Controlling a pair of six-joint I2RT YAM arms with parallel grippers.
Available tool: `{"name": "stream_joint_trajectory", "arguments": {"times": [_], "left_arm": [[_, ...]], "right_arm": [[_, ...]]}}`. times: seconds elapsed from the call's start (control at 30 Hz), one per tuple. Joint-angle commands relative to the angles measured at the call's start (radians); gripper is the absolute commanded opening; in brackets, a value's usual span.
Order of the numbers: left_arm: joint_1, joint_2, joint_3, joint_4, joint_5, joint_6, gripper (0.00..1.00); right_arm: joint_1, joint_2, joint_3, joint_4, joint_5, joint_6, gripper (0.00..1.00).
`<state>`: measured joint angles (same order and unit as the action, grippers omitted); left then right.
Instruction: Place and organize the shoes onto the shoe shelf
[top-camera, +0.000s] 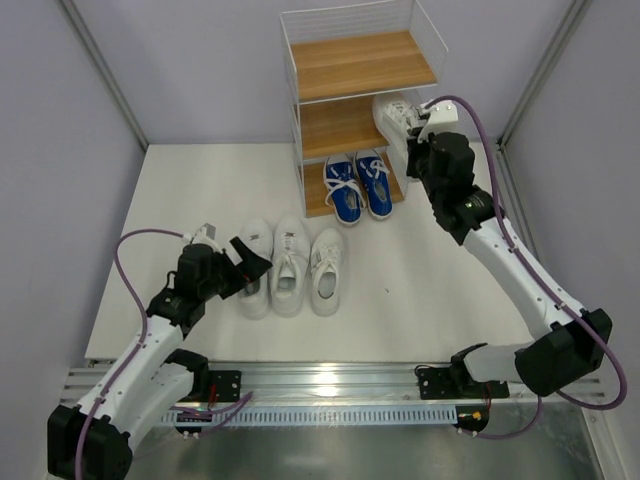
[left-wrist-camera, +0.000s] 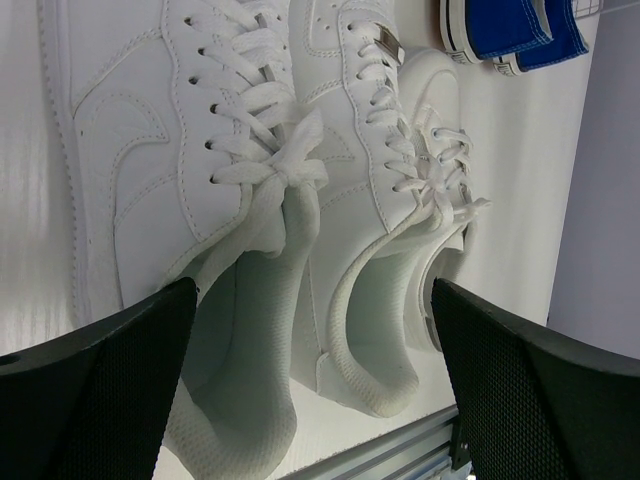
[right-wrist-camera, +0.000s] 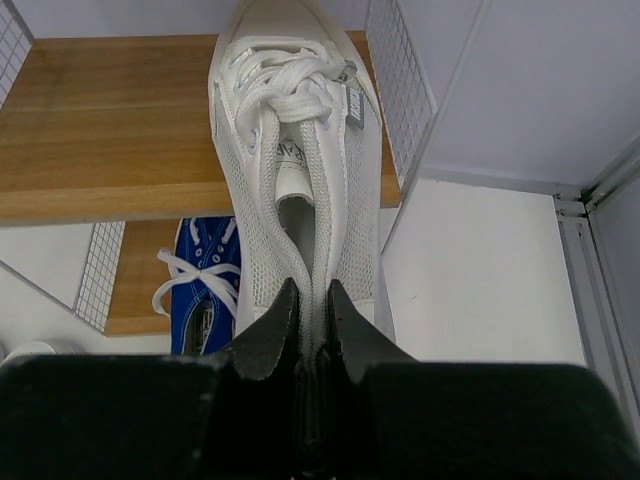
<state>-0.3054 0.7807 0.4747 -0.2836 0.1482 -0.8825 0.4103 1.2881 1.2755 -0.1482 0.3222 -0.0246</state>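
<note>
The sneaker's heel half hangs past the middle board's front edge, so if I opened now, it would tip off. The sneaker moves farther in next, then my right gripper opens.
The shoe shelf (top-camera: 330, 65) stands at the back. A blue pair (top-camera: 358, 187) sits on its bottom board. My right gripper (right-wrist-camera: 311, 300) is shut on the heel collar of a white sneaker (right-wrist-camera: 295, 150), whose toe end lies on the middle board's right side (top-camera: 395, 115). Three white sneakers (top-camera: 290, 265) stand in a row on the floor. My left gripper (top-camera: 250, 262) is open, its fingers (left-wrist-camera: 90, 390) spread wide over the heels of the two left sneakers (left-wrist-camera: 240, 250).
The top board (top-camera: 360, 60) holds nothing. The left half of the middle board (right-wrist-camera: 100, 120) is bare wood. Grey walls close both sides. An aluminium rail (top-camera: 330, 385) runs along the near edge.
</note>
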Motion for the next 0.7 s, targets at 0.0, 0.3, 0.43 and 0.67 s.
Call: {"name": "stream_joint_trajectory", "arguments": {"times": [0.0, 0.3, 0.43, 0.67], "left_arm": [[0.008, -0.018, 0.027, -0.025, -0.038, 0.017, 1.00], [0.008, -0.046, 0.028, -0.051, -0.041, 0.020, 1.00], [0.008, -0.057, 0.033, -0.065, -0.044, 0.025, 1.00], [0.008, -0.064, 0.036, -0.075, -0.047, 0.028, 1.00]], "right_arm": [[-0.033, 0.028, 0.114, 0.141, -0.044, 0.021, 0.04], [-0.056, 0.203, 0.268, 0.157, -0.054, 0.054, 0.04], [-0.062, 0.257, 0.315, 0.154, -0.057, 0.063, 0.04], [-0.064, 0.313, 0.341, 0.154, -0.060, 0.095, 0.04]]}}
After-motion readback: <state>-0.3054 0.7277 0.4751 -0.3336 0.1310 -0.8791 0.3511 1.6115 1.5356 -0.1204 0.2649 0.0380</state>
